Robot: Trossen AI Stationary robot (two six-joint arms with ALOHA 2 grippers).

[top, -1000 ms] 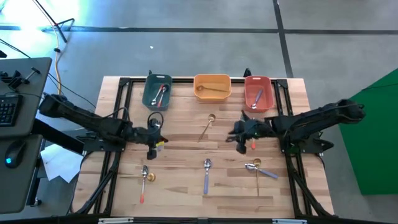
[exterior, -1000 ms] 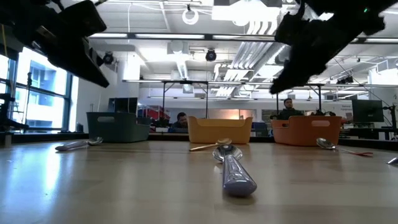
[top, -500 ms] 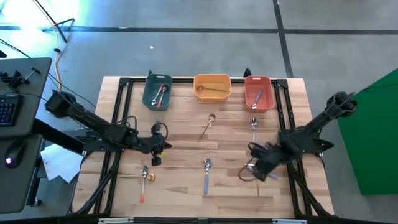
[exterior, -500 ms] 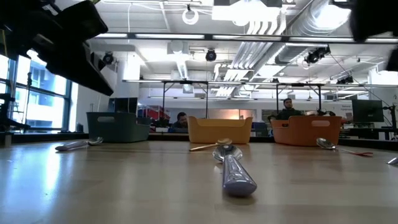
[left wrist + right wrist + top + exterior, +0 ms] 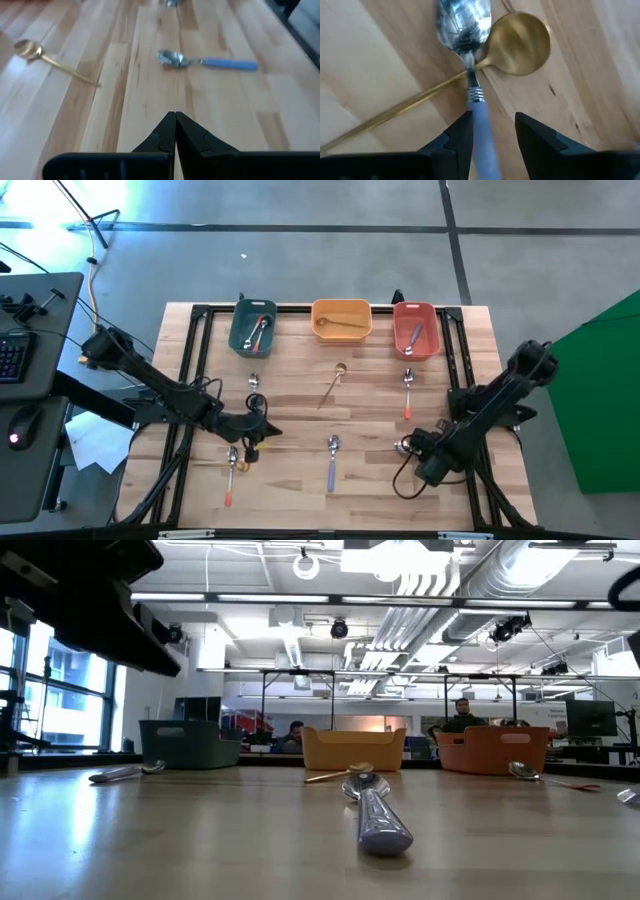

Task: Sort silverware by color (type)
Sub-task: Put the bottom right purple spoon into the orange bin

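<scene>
I should next pick up the blue-handled spoon by its handle (image 5: 481, 117) with my right gripper, to sort blue with blue in the red bin.
My right gripper (image 5: 492, 120) is open and low over a blue-handled spoon (image 5: 479, 107) that lies crossed over a gold spoon (image 5: 517, 42). In the high view this pair (image 5: 405, 445) lies near the table's right side. My left gripper (image 5: 175, 120) is shut and hovers over bare wood, close to a red-handled spoon (image 5: 231, 475) and a gold one (image 5: 243, 465). Farther along the table lie a blue-handled spoon (image 5: 205, 61) and a gold spoon (image 5: 50, 60). Both rest flat on the table. My right gripper's fingers (image 5: 462, 127) come from above and stand on either side of the blue handle (image 5: 481, 117), just behind its metal collar. Whether they touch it, I cannot tell. The spoon lies flat, its neck across the gold spoon's handle (image 5: 420, 97).
Teal bin (image 5: 252, 327), orange bin (image 5: 341, 319) and red bin (image 5: 415, 330) line the far edge, each with utensils inside. Loose spoons lie at mid-table: a small one (image 5: 254, 381), a gold one (image 5: 335, 380), a red-handled one (image 5: 408, 392) and a blue one (image 5: 332, 462).
My right gripper has swung from the middle right of the table toward the near edge and come down over the blue and gold pair. My left gripper has moved a little toward the near edge, closer to the red-handled spoon.
</scene>
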